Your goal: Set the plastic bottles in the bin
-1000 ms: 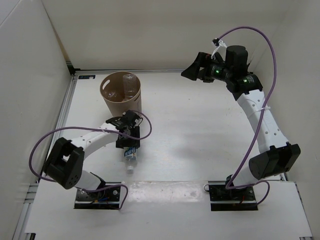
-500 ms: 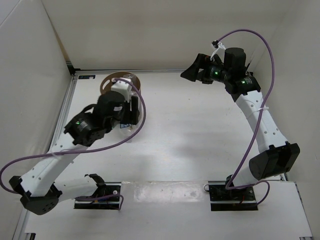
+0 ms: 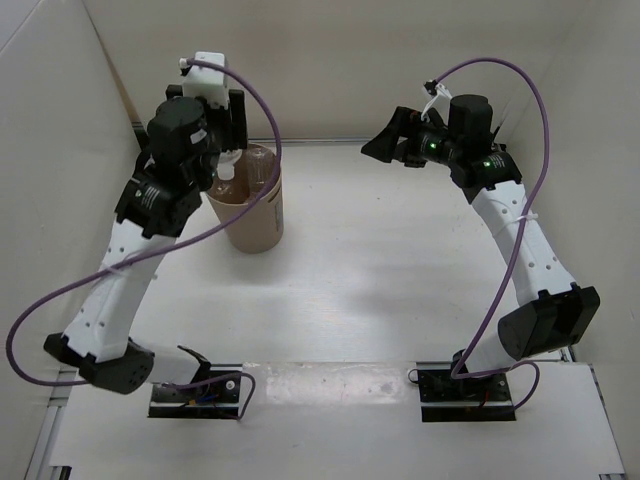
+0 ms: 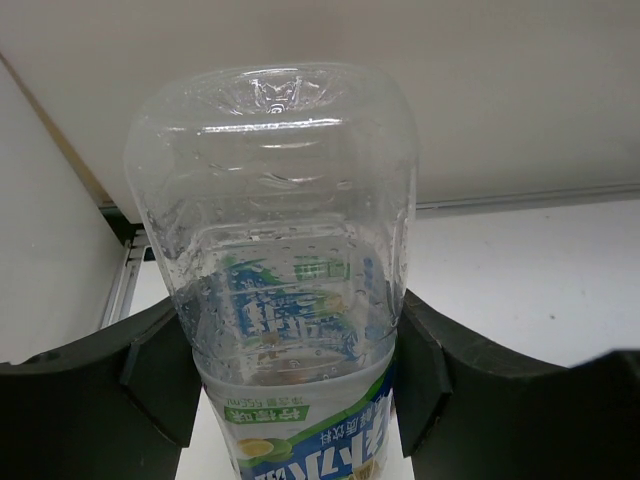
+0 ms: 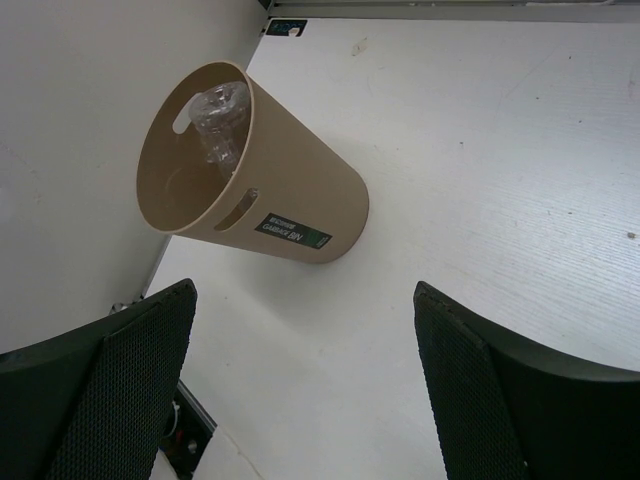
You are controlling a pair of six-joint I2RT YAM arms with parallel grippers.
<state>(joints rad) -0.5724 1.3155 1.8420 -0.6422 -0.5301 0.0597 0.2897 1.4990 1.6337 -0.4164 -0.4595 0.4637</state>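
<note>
My left gripper should move the bottle about 7 cm outward and lower it about 4 cm before opening: it hangs high above the bin (image 3: 255, 222), cap only at the bin's rim, and would come down short now.
My left gripper (image 3: 228, 140) is raised over the tan bin (image 3: 255, 222) and is shut on a clear bottle with a green-blue label (image 4: 290, 260). In the left wrist view the bottle sits between both pads (image 4: 165, 375), its base pointing up toward the camera. In the top view its white cap end (image 3: 228, 171) hangs at the bin's rim. A clear plain bottle (image 5: 218, 120) lies inside the bin (image 5: 300, 190). My right gripper (image 3: 385, 143) is open and empty, high at the back right. Its own view (image 5: 310, 390) looks down at the bin. No orange bottle shows.
White walls close in the table on the left, back and right. A black bracket (image 3: 140, 135) sits at the back left corner beside the bin. The arm bases (image 3: 195, 385) are bolted at the near edge.
My left arm has lifted the labelled bottle off the table in front of the bin and carried it up and back to above the bin's rim. The right arm has not moved.
</note>
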